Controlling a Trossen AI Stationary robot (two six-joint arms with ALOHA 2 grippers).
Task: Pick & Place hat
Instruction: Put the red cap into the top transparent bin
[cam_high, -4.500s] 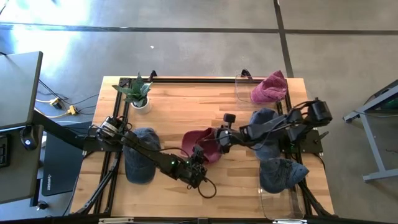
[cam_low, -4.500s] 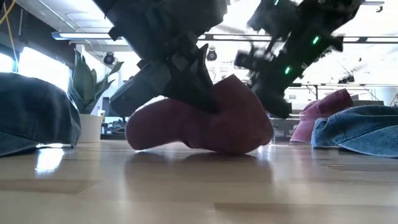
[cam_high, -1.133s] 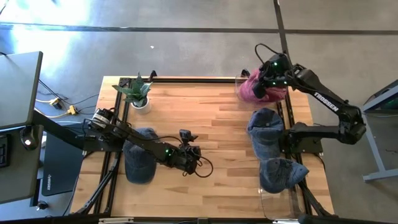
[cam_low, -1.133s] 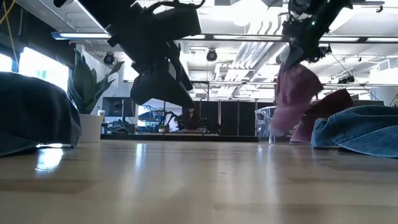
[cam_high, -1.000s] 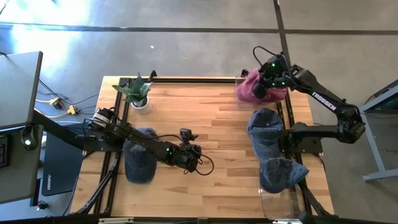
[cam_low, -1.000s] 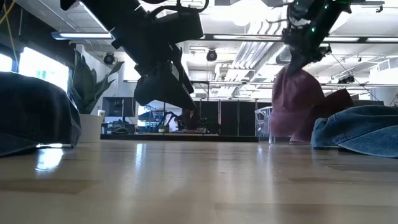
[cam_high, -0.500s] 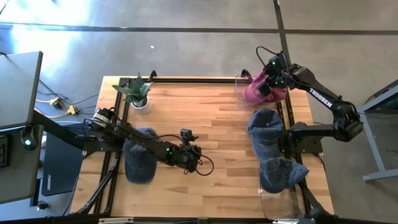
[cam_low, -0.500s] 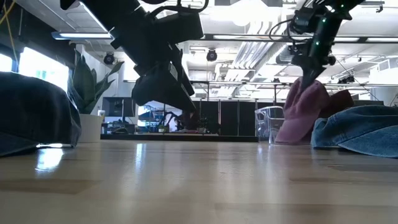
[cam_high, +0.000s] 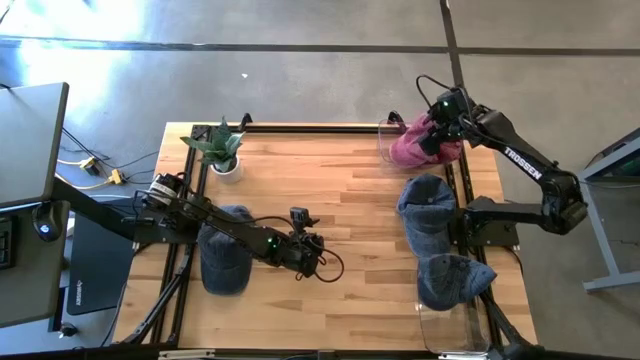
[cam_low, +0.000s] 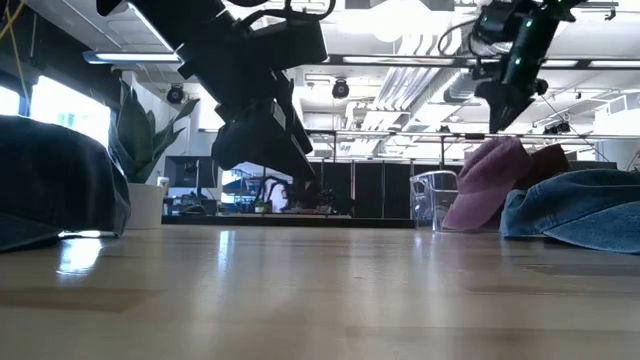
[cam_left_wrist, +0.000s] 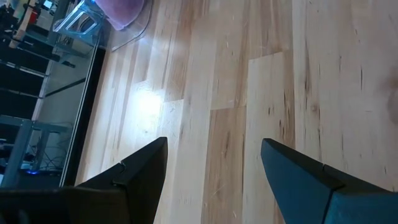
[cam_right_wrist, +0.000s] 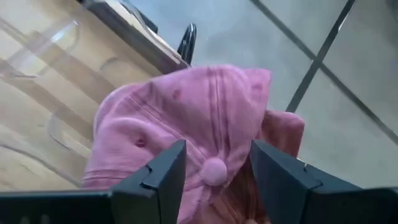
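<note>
My right gripper is about to grip the pink hat (cam_right_wrist: 214, 171) by the fabric at its side, so that it can place the hat.
A pink hat (cam_high: 408, 148) (cam_right_wrist: 186, 118) lies at the table's far right corner, by a clear container (cam_high: 390, 135). It leans against a second, darker pink hat (cam_low: 548, 163) behind it. My right gripper (cam_high: 432, 132) (cam_low: 500, 118) hangs open just above the pink hat, its fingers (cam_right_wrist: 163, 177) standing on either side of the top button (cam_right_wrist: 214, 169); the low view shows a gap between them. My left gripper (cam_high: 315, 258) (cam_left_wrist: 213, 143) waits open over the bare middle of the table.
Blue denim hats lie at the left (cam_high: 224, 262) and along the right edge (cam_high: 428, 212) (cam_high: 450, 280). A potted plant (cam_high: 222, 150) stands at the far left. The wood between the arms (cam_high: 340, 180) is bare.
My right gripper carried the pink hat, hanging below it, toward the far right corner and set it against the darker pink hat. It has let go there. The hat has slumped onto the table and the gripper stands just above it.
</note>
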